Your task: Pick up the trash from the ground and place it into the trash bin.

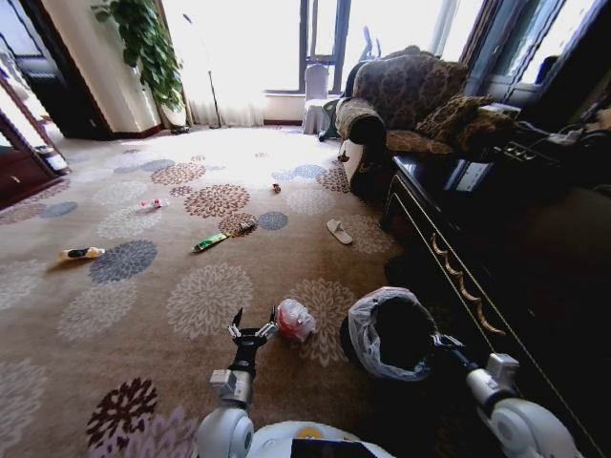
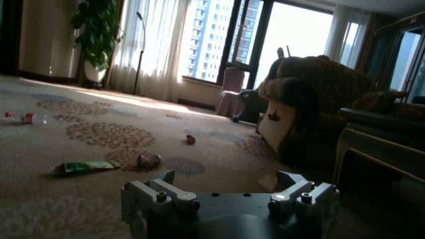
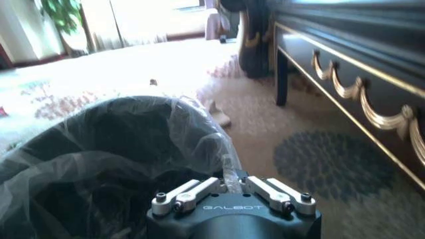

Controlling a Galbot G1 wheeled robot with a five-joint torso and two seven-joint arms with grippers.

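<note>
The white-red plastic wad should go into the lined trash bin [image 1: 393,334], so my left gripper should next grab the wad by its crumpled edge [image 1: 285,322] and drop it in there.
The trash bin [image 1: 374,355], black with a whitish bag liner, stands on the carpet at my right front. My right gripper [image 1: 445,341] is shut on its rim, the fingers [image 3: 199,191] pinching the liner [image 3: 119,144]. My left gripper [image 1: 254,326] hovers open just left of a white-red plastic wad [image 1: 294,320]; its fingers [image 2: 159,195] are spread with nothing between them. Farther off on the floor lie a green wrapper [image 1: 210,241] [image 2: 86,167], a yellow-black packet [image 1: 81,253], a bottle [image 1: 153,202] [image 2: 27,117], a white slipper [image 1: 339,231] and a tiny red bit [image 1: 276,188] [image 2: 190,140].
A dark cabinet [image 1: 496,248] with gold trim runs along the right, close to the bin. A sofa [image 1: 401,105] stands behind it, and a potted plant [image 1: 143,43] by the far window. Open patterned carpet [image 1: 143,315] stretches left and ahead.
</note>
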